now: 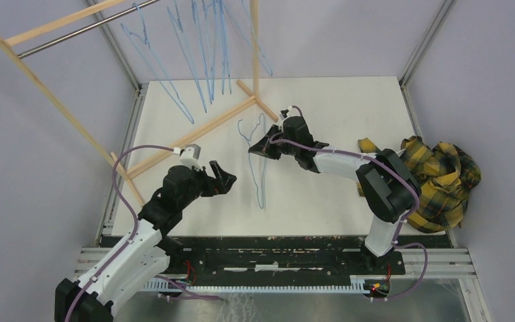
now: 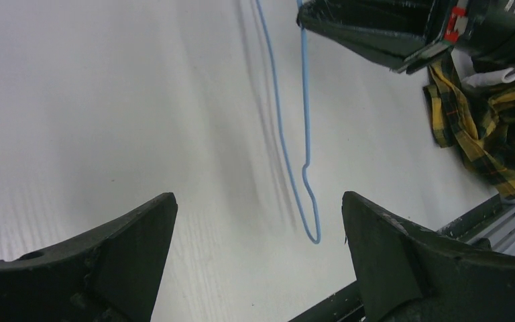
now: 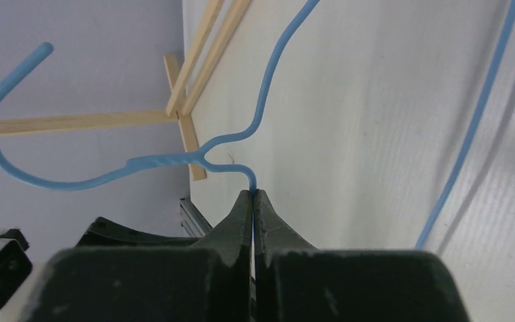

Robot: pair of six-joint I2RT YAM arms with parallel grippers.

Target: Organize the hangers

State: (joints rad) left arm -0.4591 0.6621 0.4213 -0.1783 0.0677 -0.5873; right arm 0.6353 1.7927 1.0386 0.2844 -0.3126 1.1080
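The left gripper grabs the hanger's lower end (image 1: pixel 261 201) (image 2: pixel 313 223) next, away from the hook. The hook then stays free to hang on the rod.
My right gripper (image 1: pixel 257 147) is shut on a light-blue wire hanger (image 1: pixel 261 176) and grips the wire just below its twisted neck (image 3: pixel 174 159). The hook curves up to the left in the right wrist view. The hanger's lower end (image 2: pixel 312 228) hangs close over the white table. Several more hangers (image 1: pixel 201 47) hang on the metal rod of the wooden rack (image 1: pixel 60 40) at the back left. My left gripper (image 1: pixel 222 176) is open and empty, low over the table, left of the held hanger.
The rack's wooden foot beams (image 1: pixel 194 137) lie across the table's back left. A yellow plaid cloth (image 1: pixel 439 178) is heaped at the right edge. Purple cables (image 1: pixel 124 188) loop along both arms.
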